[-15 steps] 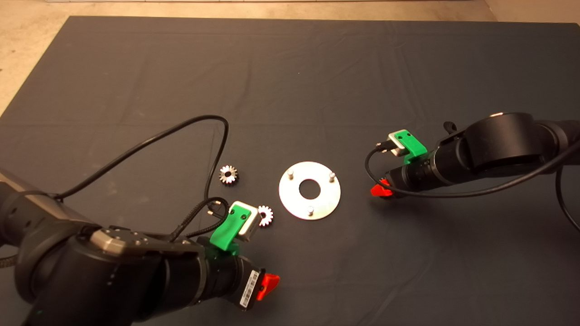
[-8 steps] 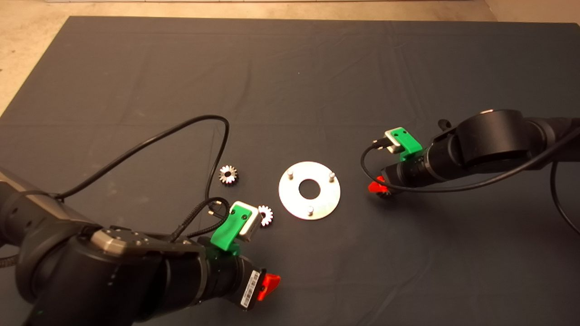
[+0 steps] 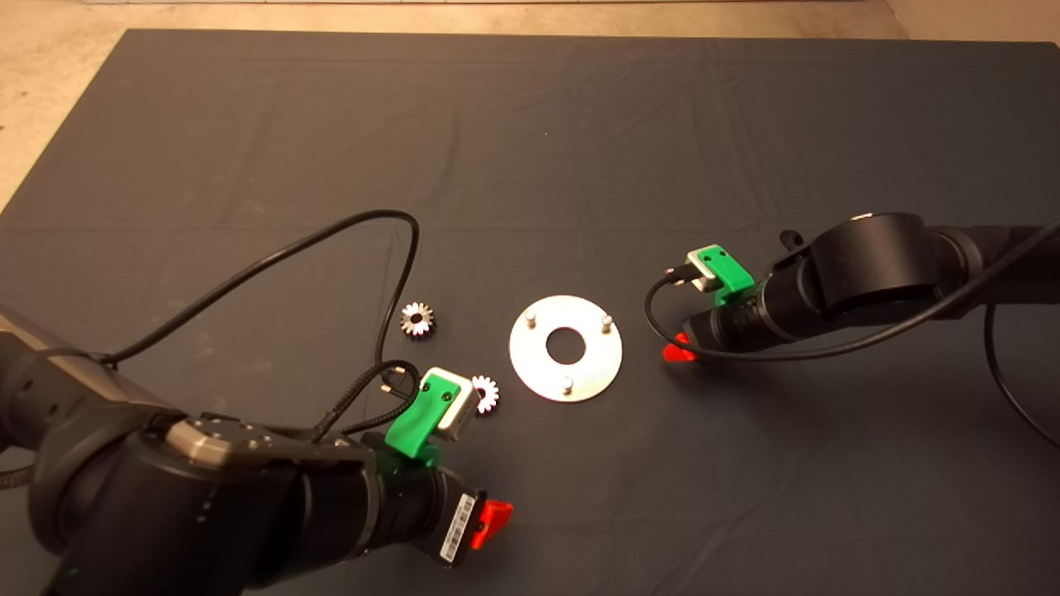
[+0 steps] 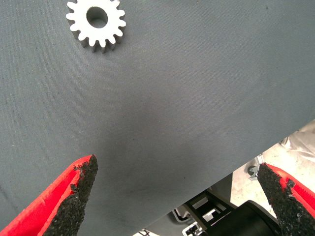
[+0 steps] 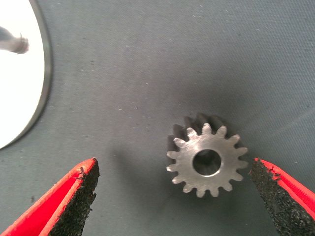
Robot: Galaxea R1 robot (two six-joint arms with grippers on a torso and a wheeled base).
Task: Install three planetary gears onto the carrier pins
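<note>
I should next grab the gear by its toothed rim (image 5: 176, 166) with my right gripper, so the planetary gear's center bore (image 5: 206, 162) stays free to slide onto a carrier pin.
The shiny round disc (image 3: 592, 364) lies mid-mat with its three carrier pins (image 3: 566, 384) standing bare. Two planetary gears lie to its left: one (image 3: 417, 319) farther out, another (image 3: 484, 394) next to the left wrist camera. A third gear (image 5: 206, 160) lies flat on the mat just right of the disc (image 5: 19, 73), between the spread fingers of my right gripper (image 5: 172, 201), which is open and low over it (image 3: 681, 351). My left gripper (image 3: 489, 520) waits open near the front edge; its view (image 4: 177, 196) shows the near gear (image 4: 96, 24) ahead of it.
A black cable (image 3: 331, 236) loops over the mat from the left arm toward the left gears. The mat's front edge and floor beyond (image 4: 295, 147) show by the left fingers. Bare floor borders the mat at the back and far left.
The right arm has moved left, toward the disc, bringing its gripper closer over the gear there. The left arm, the disc and the two left gears have not moved.
</note>
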